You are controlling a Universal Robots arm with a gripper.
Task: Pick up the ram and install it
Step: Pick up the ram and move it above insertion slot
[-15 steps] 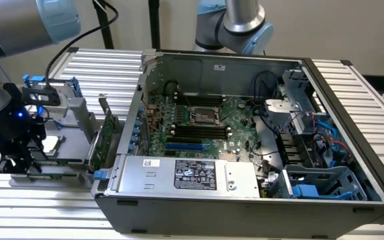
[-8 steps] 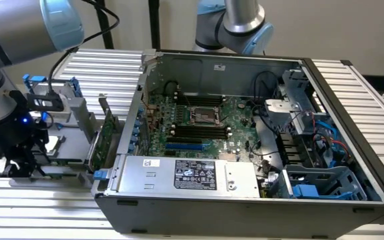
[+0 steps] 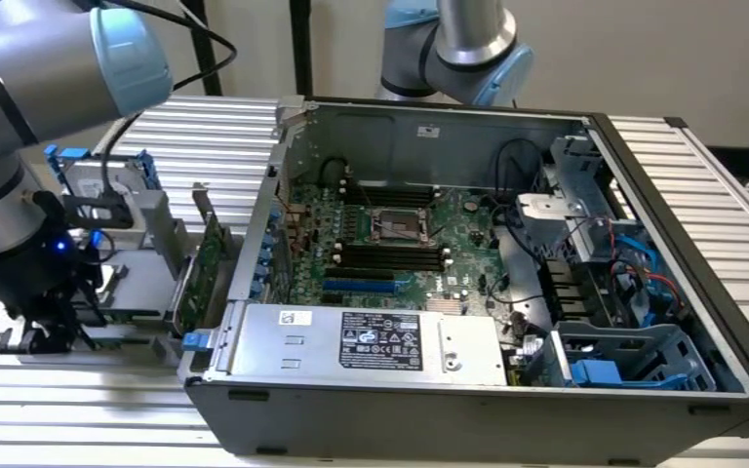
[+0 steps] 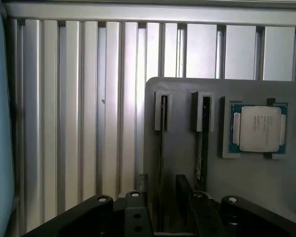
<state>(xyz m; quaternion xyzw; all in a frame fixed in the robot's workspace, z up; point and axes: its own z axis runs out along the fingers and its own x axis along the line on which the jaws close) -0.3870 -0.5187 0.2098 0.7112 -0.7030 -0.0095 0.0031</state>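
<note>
The tray's slotted post (image 4: pixel 163 111) fits closely around the end of the ram. My gripper should next grab the ram by the open middle of its long edge (image 4: pixel 161 191).
A grey holder tray (image 4: pixel 182 94) lies on the slatted table with two narrow slots. In one slot the ram (image 4: pixel 201 148) stands edge-on as a thin greenish strip. The other slot (image 4: pixel 162 143) shows only a thin dark edge, and I cannot tell what is in it. My gripper (image 4: pixel 163 200) hangs low over the tray, open, its black fingers (image 4: pixel 135 212) on either side of that second slot. In the exterior view the gripper (image 3: pixel 43 336) is down at the left of the open computer case (image 3: pixel 635 175). On the motherboard the black memory slots (image 3: pixel 388 258) lie beside the processor socket.
A square silver processor chip (image 4: pixel 259 129) sits in a recess of the tray. A broad green expansion card (image 3: pixel 212 263) stands upright between the gripper and the case wall. The power supply (image 3: pixel 374 341) fills the case's near side. A second arm's base (image 3: pixel 459 49) stands behind the case.
</note>
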